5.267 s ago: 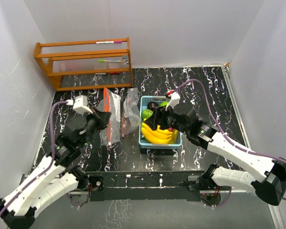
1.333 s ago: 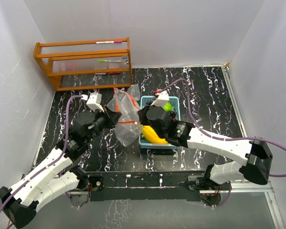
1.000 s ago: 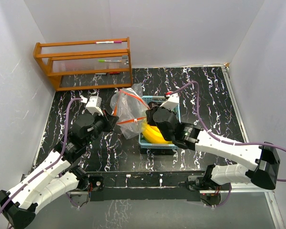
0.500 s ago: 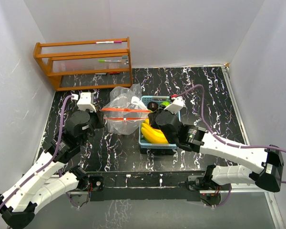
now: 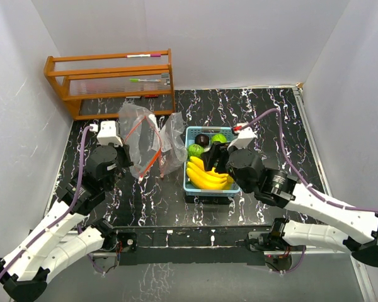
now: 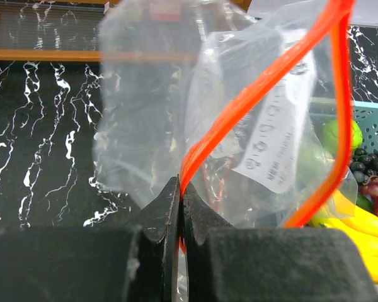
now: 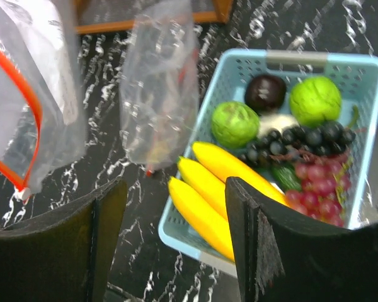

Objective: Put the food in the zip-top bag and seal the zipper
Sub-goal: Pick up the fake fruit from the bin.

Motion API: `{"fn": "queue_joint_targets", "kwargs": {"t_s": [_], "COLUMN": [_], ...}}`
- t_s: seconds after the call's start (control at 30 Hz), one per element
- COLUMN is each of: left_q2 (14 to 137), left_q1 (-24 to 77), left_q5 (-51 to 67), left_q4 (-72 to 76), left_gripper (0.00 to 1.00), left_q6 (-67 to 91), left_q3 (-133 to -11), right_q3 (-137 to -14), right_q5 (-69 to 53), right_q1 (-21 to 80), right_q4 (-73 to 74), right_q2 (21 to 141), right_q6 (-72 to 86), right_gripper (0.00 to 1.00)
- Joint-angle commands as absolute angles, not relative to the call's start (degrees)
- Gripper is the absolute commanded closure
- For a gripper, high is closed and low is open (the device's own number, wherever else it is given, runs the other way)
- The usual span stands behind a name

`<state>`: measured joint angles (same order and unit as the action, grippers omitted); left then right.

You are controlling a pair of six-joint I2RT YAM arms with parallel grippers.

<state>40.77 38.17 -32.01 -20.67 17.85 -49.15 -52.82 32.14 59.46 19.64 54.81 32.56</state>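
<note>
The bananas should be held next by their joined stem end [image 5: 228,179] in my right gripper, so that their loose ends go into the zip-top bag's opening first.
My left gripper [image 5: 131,156] is shut on the red-orange zipper [image 6: 239,108] of the clear zip-top bag [image 5: 138,133], which hangs from it with its mouth gaping. The jaws [image 6: 179,189] pinch the strip partway along. My right gripper [image 5: 217,155] is open and empty above the blue basket [image 5: 194,186], its tips [image 7: 174,189] over the bananas. The food lies in the basket [image 7: 302,60]: two lime-green balls [image 7: 234,124] [image 7: 314,100], a dark purple ball [image 7: 265,92], dark and red grapes [image 7: 315,173] and yellow bananas [image 7: 214,189]. The bag [image 7: 57,75] shows at the left of the right wrist view.
A second, smaller clear bag [image 5: 174,141] lies between the held bag and the basket, also in the right wrist view [image 7: 160,94]. A wooden rack [image 5: 110,82] with pens stands at the back left. White walls close in three sides.
My right gripper has let go of the bag's mouth and pulled back right over the basket. The bag, stretched between both grippers before, now hangs from the left gripper alone.
</note>
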Motion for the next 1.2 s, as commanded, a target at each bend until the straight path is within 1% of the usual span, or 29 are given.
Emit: {"fn": "queue_joint_targets", "kwargs": {"t_s": [0.0, 0.1, 0.2, 0.47, 0.6, 0.8, 0.97, 1.17], "left_q2": [40.21, 40.36, 41.11, 44.02, 44.21, 44.12, 44.08, 43.94], "left_q1": [37.79, 37.79, 37.79, 37.79, 37.82, 37.79, 37.81, 37.79], "left_q5": [-33.45, -33.25, -33.1, -30.44, -29.54, -29.1, -28.58, -28.06], "left_q4": [-20.22, -19.34, -18.12, -16.27, -15.76, -15.6, -15.67, -15.51], "left_gripper": [1.0, 1.0, 1.0, 1.0, 1.0, 1.0, 1.0, 1.0], "left_q6": [16.98, 17.11, 17.42, 19.88, 20.04, 19.96, 20.03, 20.43], "left_q3": [-52.2, -52.01, -51.04, -48.18, -47.85, -47.8, -47.62, -47.14], "right_q3": [-52.69, -51.82, -50.07, -47.01, -44.87, -42.15, -41.22, -41.18], "right_q5": [36.97, 36.74, 35.74, 36.37, 37.09, 39.66, 42.35, 44.91], "right_q1": [59.11, 59.14, 59.13, 59.11, 59.1, 59.15, 59.14, 59.15], "right_q4": [37.02, 48.08, 55.46, 59.09, 54.27, 47.19, 42.74, 39.59], "right_q2": [51.78, 50.22, 48.85, 45.21, 46.82, 52.35, 55.59, 56.62], "right_q6": [43.73, 52.92, 59.58, 66.04, 65.28, 65.86, 66.17, 66.09], "right_gripper": [0.34, 0.34, 0.34, 0.33, 0.33, 0.34, 0.37, 0.41]}}
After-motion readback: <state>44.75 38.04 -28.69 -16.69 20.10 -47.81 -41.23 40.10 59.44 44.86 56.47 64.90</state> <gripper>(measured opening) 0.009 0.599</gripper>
